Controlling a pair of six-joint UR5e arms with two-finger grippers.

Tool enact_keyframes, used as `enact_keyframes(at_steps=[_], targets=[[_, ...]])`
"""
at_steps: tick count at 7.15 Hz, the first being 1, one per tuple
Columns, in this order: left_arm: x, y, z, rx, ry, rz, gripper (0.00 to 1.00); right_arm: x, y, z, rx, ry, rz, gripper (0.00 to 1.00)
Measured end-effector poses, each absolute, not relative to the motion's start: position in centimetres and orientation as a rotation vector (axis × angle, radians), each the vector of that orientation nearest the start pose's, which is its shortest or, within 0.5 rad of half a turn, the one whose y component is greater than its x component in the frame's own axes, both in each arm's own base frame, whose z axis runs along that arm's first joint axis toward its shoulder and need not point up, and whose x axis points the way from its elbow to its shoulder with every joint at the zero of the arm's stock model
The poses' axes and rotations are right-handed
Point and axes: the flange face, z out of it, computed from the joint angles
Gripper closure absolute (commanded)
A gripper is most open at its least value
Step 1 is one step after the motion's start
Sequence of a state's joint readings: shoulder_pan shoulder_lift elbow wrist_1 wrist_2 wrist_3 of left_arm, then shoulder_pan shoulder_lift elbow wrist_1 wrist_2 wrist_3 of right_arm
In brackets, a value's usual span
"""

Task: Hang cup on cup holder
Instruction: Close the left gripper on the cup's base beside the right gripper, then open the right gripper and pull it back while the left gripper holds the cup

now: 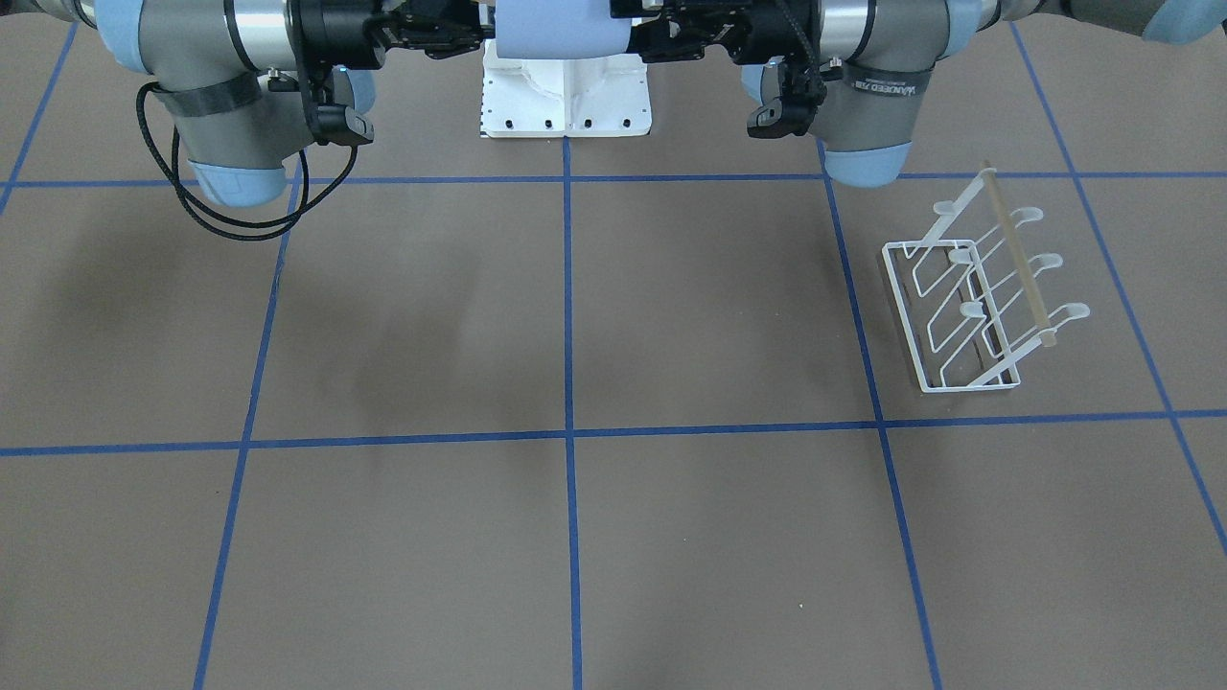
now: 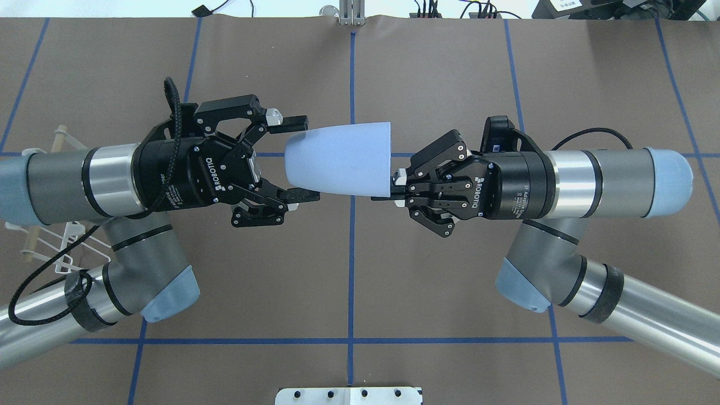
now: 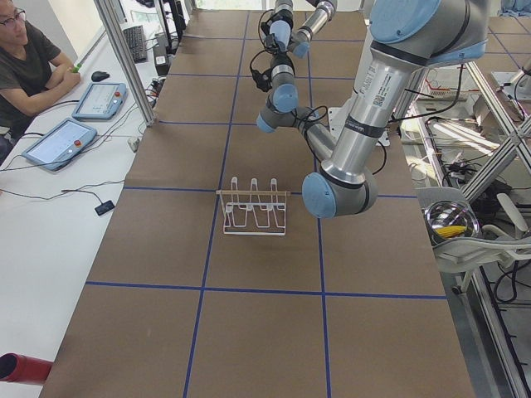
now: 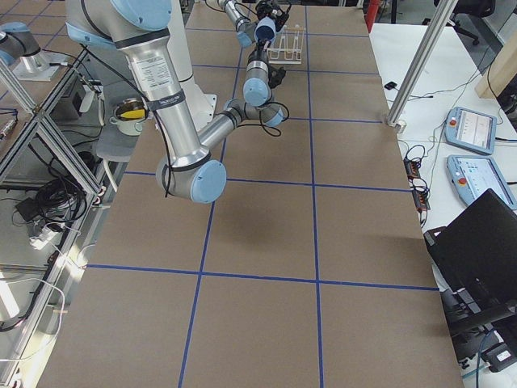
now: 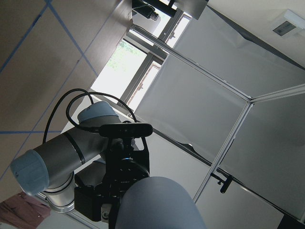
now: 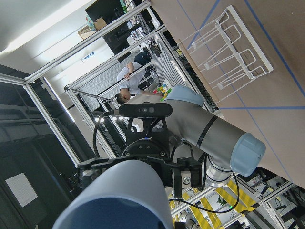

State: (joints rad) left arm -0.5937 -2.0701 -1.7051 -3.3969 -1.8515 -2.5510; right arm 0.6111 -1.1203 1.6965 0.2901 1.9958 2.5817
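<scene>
The pale blue cup's base (image 1: 604,34) (image 5: 159,205) has the fingers of my left gripper reaching around it, so my left gripper will close on it.
The pale blue cup (image 2: 340,160) hangs on its side in the air between both grippers, over the table's middle, narrow base toward my left arm. My right gripper (image 2: 389,188) is shut on the cup's wide rim. My left gripper (image 2: 301,158) is open, its fingers (image 2: 295,121) straddling the narrow base with small gaps. The cup also shows in the front view (image 1: 561,29) and in both wrist views (image 5: 157,205) (image 6: 119,200). The white wire cup holder (image 1: 968,287) stands on the table on my left side, mostly hidden under my left arm in the overhead view (image 2: 50,247).
The robot's white base plate (image 1: 566,96) sits at the table's near edge. An operator (image 3: 25,58) sits at a side desk with tablets (image 3: 58,141). A steel bowl (image 3: 450,222) rests on a shelf beside the table.
</scene>
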Motion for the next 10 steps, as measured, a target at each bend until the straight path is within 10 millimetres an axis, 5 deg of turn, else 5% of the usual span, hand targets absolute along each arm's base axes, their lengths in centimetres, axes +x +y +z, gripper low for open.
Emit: enact_keyframes(at_steps=[1,2,3,4,10], targets=[[35.7,-36.7,16.5,-0.592,2.378,-0.365,0.09,-35.5,-36.0,19.8,-0.650,-2.264,0.278,1.00],[35.6,-36.6,16.4,-0.593,2.382,-0.362,0.24,-35.5,-36.0,19.9,-0.651,-2.264,0.278,1.00],[35.6,-36.6,16.3,-0.593,2.384,-0.360,0.79,-35.5,-36.0,19.8,-0.651,-2.265,0.277,1.00],[35.6,-36.6,16.3,-0.594,2.384,-0.361,1.00,-35.5,-36.0,19.8,-0.649,-2.270,0.276,0.01],[34.1,-37.0,17.3,-0.547,2.386,-0.409,1.00,-33.8,-36.9,21.5,-0.386,-2.310,0.237,0.00]])
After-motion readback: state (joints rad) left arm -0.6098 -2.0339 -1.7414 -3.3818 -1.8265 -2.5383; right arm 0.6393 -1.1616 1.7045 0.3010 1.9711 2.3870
